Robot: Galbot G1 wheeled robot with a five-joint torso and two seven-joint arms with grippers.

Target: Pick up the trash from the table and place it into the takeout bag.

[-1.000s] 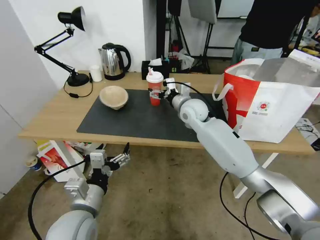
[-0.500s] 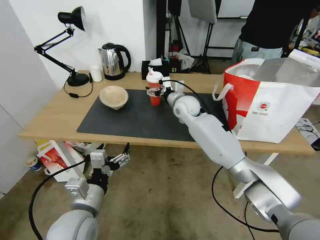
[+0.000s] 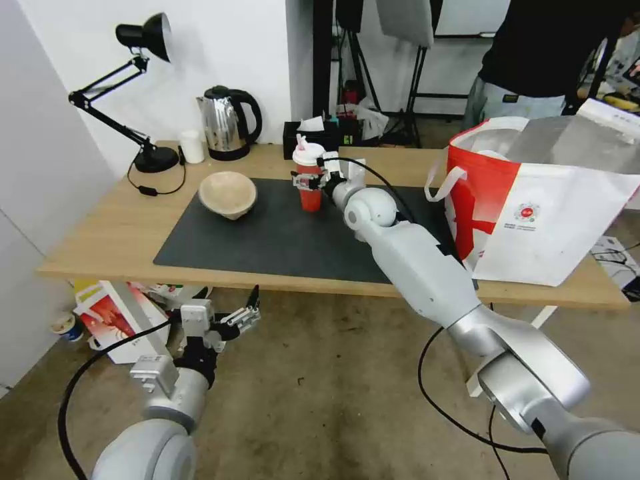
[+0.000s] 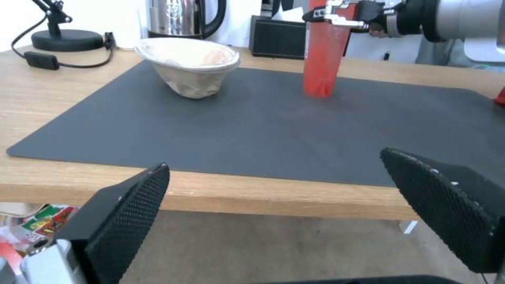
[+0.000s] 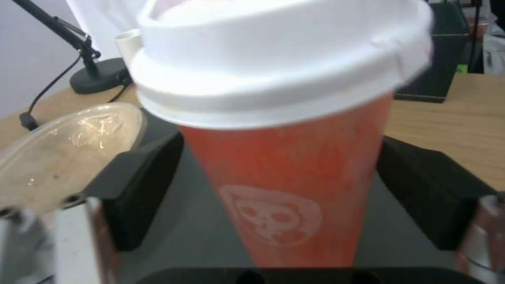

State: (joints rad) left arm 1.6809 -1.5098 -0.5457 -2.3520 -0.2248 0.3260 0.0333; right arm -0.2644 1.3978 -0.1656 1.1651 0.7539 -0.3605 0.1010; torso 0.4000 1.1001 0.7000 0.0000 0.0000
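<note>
I need to grab the drink cup next with my right gripper by its red body below the lid (image 3: 309, 191), to drop it into the takeout bag (image 3: 547, 213).
The red drink cup (image 3: 310, 185) with a white lid stands upright on the dark mat (image 3: 267, 240) of the table (image 3: 107, 233). My right gripper (image 3: 305, 181) is closing around it. In the right wrist view, the black fingers (image 5: 142, 185) flank the cup (image 5: 284, 177) just below the lid, close against its sides. The beige bowl (image 3: 228, 193) sits on the mat to the cup's left. The takeout bag (image 3: 547, 213) stands open at the table's right end. My left gripper (image 3: 227, 301) hangs open and empty below the table's front edge.
Along the table's back stand a black desk lamp (image 3: 150, 160), a small white cup (image 3: 192, 147), a steel kettle (image 3: 227, 123) and a black tissue box (image 3: 303, 137). A red-and-white printed paper bag (image 3: 113, 320) lies on the floor under the table's left end.
My right arm has pushed further left and forward, so its fingers now sit on both sides of the cup. The cup, bowl, bag and left arm have not moved.
</note>
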